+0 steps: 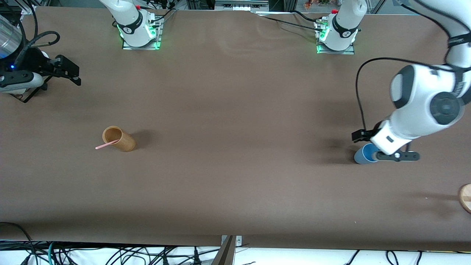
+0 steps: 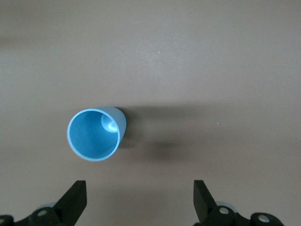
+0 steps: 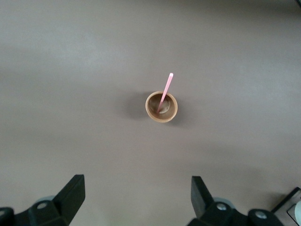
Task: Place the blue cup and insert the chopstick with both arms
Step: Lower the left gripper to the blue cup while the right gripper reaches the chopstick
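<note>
I will grab the pink chopstick by its upper end point(image 1: 98, 147) with my right gripper next, so that it can put the chopstick into the blue cup point(image 1: 362, 154).
The blue cup point(image 1: 362, 154) stands upright, mouth up and empty, near the left arm's end of the table. It also shows in the left wrist view point(image 2: 94, 134). My left gripper point(image 1: 364, 137) hangs well above the table near the cup, open and empty point(image 2: 138, 188); the cup is outside its jaws. The pink chopstick point(image 1: 106, 145) leans in a tan wooden cup point(image 1: 119, 139) toward the right arm's end, and both show in the right wrist view: the chopstick point(image 3: 165, 89) and the tan cup point(image 3: 161, 107). My right gripper point(image 1: 71, 73) is open and empty point(image 3: 136, 186), high over that end of the table.
A round wooden piece point(image 1: 465, 197) lies at the left arm's edge of the table, nearer to the front camera than the blue cup. The two arm bases point(image 1: 140, 29) point(image 1: 336, 35) stand along the table's back edge. Brown table surface lies between the two cups.
</note>
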You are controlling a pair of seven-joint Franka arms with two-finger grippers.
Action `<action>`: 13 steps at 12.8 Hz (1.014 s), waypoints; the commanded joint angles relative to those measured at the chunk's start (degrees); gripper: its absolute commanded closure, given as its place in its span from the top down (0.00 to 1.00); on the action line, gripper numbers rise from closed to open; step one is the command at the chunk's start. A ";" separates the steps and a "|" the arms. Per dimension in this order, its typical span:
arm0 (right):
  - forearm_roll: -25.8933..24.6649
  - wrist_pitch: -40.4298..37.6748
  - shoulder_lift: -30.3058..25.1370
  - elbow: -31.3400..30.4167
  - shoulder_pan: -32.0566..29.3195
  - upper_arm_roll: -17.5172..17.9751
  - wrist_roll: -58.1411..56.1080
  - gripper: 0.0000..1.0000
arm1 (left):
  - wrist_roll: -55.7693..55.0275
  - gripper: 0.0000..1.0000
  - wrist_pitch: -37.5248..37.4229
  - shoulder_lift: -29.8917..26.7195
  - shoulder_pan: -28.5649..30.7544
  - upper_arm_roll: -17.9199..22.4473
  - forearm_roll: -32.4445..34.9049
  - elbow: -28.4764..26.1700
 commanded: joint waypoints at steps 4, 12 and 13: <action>-1.69 15.44 5.45 -7.02 -0.26 0.04 -2.81 1.00 | -1.39 1.00 24.72 -2.07 0.01 0.32 1.93 -17.75; -5.13 40.25 16.44 -16.78 -2.37 -0.23 -3.60 0.97 | -1.30 1.00 33.20 3.21 0.89 0.41 1.84 -18.65; -5.13 40.78 17.06 -17.22 -2.63 -0.23 -3.52 0.93 | -1.30 1.00 34.59 3.99 1.24 0.41 1.84 -18.65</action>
